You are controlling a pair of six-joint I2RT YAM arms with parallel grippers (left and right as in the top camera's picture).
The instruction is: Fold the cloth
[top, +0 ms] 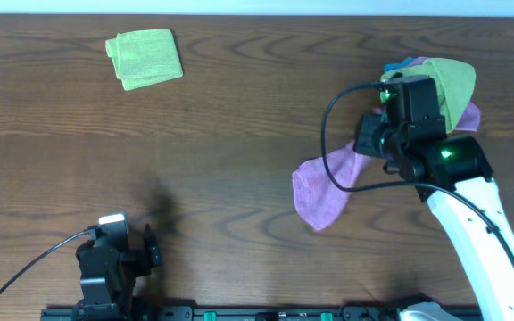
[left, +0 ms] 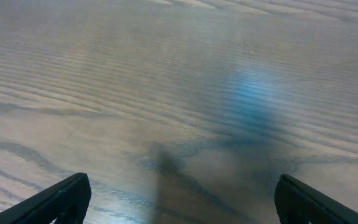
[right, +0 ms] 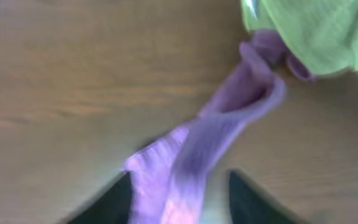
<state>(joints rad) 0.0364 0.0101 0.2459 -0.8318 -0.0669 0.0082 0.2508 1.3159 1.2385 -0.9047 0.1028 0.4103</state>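
My right gripper needs to grab the lilac-purple cloth's folded-over corner (top: 361,155) (right: 215,135) next, so the rest stays free to spread for folding.
The cloth (top: 322,192) is lilac-purple and lies crumpled on the table at centre right. A narrow stretched end of it runs to the edge of the towel pile (top: 449,85). My right gripper (top: 370,143) hovers over that narrow end. In the blurred right wrist view the cloth (right: 194,155) passes between the two dark fingers (right: 179,186). The fingers stand apart, with a gap showing beside the right one. My left gripper (top: 119,245) is open and empty near the front edge. In the left wrist view it (left: 182,199) is over bare wood.
The pile at the right edge holds a lime-green towel (right: 316,31), another purple cloth (top: 471,116) and a blue one (top: 404,64). A folded lime-green towel (top: 145,58) lies at the back left. The right arm's black cable (top: 328,143) loops over the cloth.
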